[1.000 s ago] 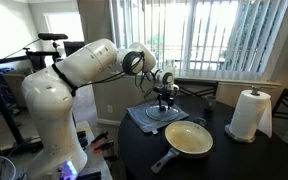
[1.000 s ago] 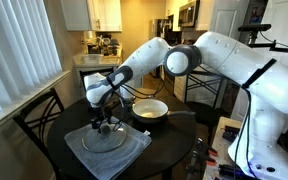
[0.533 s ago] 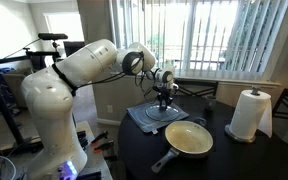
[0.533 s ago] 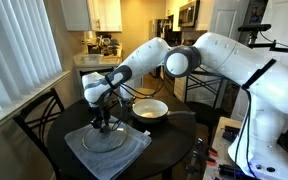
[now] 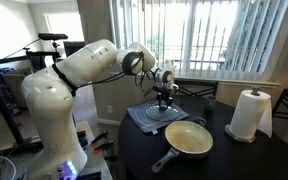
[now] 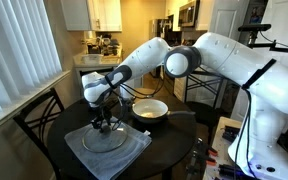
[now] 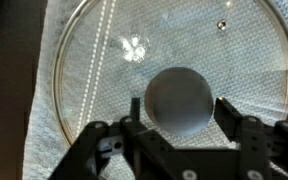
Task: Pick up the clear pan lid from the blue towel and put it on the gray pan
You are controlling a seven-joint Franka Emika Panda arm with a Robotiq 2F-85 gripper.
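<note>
The clear pan lid's rim has to stay free to sit flat on the gray pan. My gripper will next grab the lid by its round knob (image 7: 179, 100).
The clear pan lid (image 7: 134, 50) lies flat on the blue towel (image 7: 39, 60), its round knob (image 7: 179, 100) near the middle of the wrist view. My gripper (image 7: 179, 102) points straight down over it, with one finger on each side of the knob and a thin gap showing at each side, so it is open. Both exterior views show the gripper (image 5: 164, 100) (image 6: 105, 122) low over the lid (image 5: 162, 114) (image 6: 106, 139) on the towel (image 5: 139, 119) (image 6: 84, 152). The gray pan (image 5: 190, 139) (image 6: 150, 108) sits empty beside the towel, its handle (image 5: 165, 160) pointing away from it.
A tall white paper towel roll (image 5: 248, 114) stands on the round dark table (image 5: 234, 162) beyond the pan. Dark chairs (image 6: 34, 118) ring the table. A window with blinds (image 5: 224, 35) is behind.
</note>
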